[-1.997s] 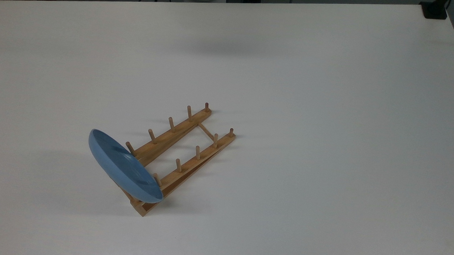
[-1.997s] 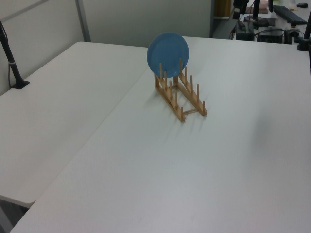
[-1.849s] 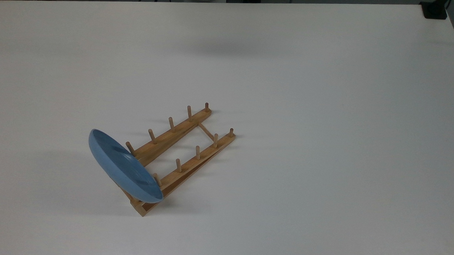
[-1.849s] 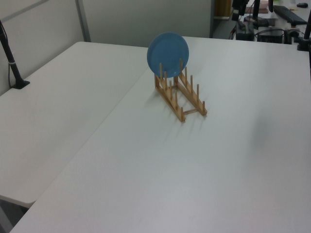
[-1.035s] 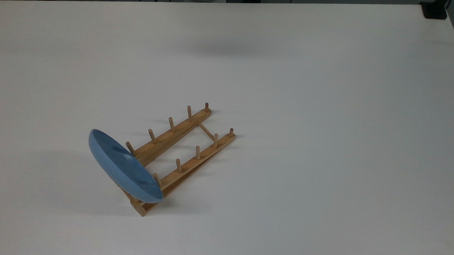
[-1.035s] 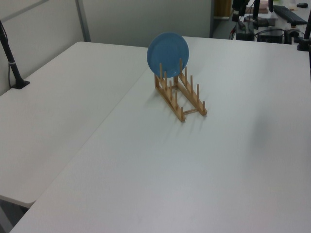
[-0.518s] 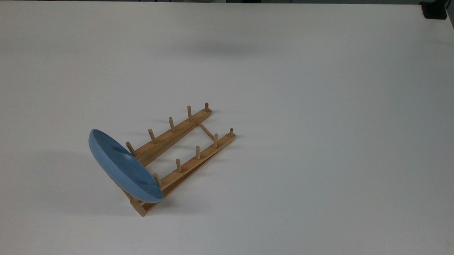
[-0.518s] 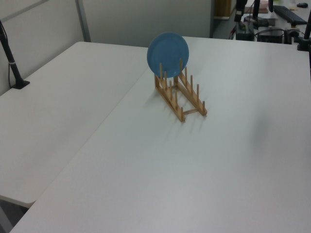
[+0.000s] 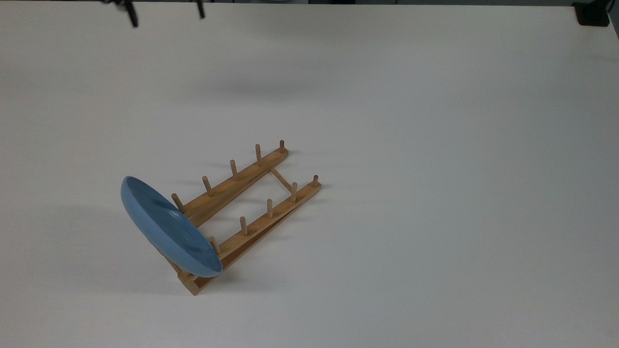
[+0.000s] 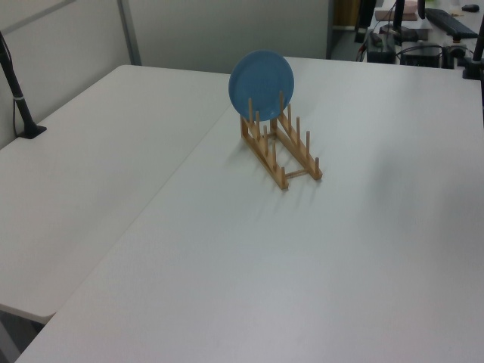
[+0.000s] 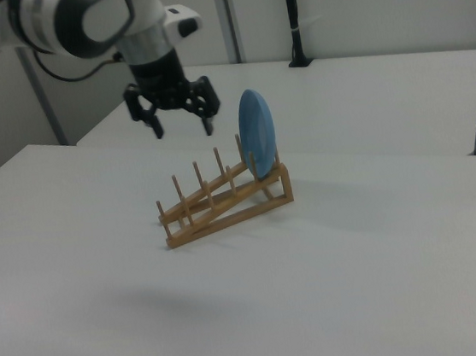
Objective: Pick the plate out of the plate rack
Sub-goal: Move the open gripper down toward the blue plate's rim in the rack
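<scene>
Next, my gripper grabs the plate by its rim (image 10: 263,53) to pick the light-blue plate from the wooden plate rack (image 10: 291,155).
The light-blue plate (image 9: 171,228) stands on edge in the end slot of the wooden plate rack (image 9: 237,182), leaning against the pegs at the rack's raised end. In the left view the plate (image 10: 261,83) faces the camera above the plate rack (image 10: 291,155). My gripper (image 9: 167,14) is at the top view's upper left edge, open, with nothing between its fingers. In the right view the gripper (image 11: 182,126) hangs in the air to the left of the plate (image 11: 258,133) and above the low end of the plate rack (image 11: 224,205), touching neither.
The white table (image 9: 442,199) spreads wide around the rack. A black clamp (image 9: 593,14) sits at its far right corner in the top view. A second table with a black post (image 10: 19,98) adjoins on the left view's left.
My gripper has come into the top view at its upper left edge, and its shadow on the table has shifted left. Plate and rack have not moved.
</scene>
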Controlling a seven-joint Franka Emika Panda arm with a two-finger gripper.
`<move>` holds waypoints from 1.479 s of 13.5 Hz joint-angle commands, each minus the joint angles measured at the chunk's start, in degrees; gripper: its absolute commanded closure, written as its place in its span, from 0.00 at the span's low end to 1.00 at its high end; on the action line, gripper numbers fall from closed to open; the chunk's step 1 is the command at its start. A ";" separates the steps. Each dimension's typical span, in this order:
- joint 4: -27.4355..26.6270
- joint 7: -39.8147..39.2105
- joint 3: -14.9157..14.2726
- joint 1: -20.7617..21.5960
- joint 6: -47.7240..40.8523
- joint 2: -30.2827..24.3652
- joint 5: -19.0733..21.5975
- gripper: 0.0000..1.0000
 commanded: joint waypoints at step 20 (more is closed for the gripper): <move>2.81 23.12 0.22 0.66 46.74 22.72 -0.52 1.00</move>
